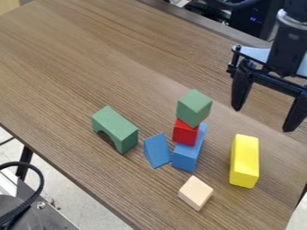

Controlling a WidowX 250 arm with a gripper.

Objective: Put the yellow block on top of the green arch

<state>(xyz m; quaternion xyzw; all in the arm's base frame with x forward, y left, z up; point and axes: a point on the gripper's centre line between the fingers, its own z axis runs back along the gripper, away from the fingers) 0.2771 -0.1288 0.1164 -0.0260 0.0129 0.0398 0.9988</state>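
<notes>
The gripper grabs the yellow block point(244, 161) by its long sides next and sets it on top of the green arch.
Over the right side of the table, my gripper point(262, 120) hangs open with nothing between its two fingers. Below it in the view, the yellow block point(244, 161) lies on the table, apart from the other blocks. To the left, the green arch point(116, 128) rests on the table, its curved opening facing the lower left and nothing on its top.
Between arch and yellow block, a green cube point(194, 108) and a red block point(185, 132) are stacked on a blue block point(190, 149). A blue triangular block point(157, 151) is beside them. Nearer the front edge lies a pale wooden cube point(195, 193).
</notes>
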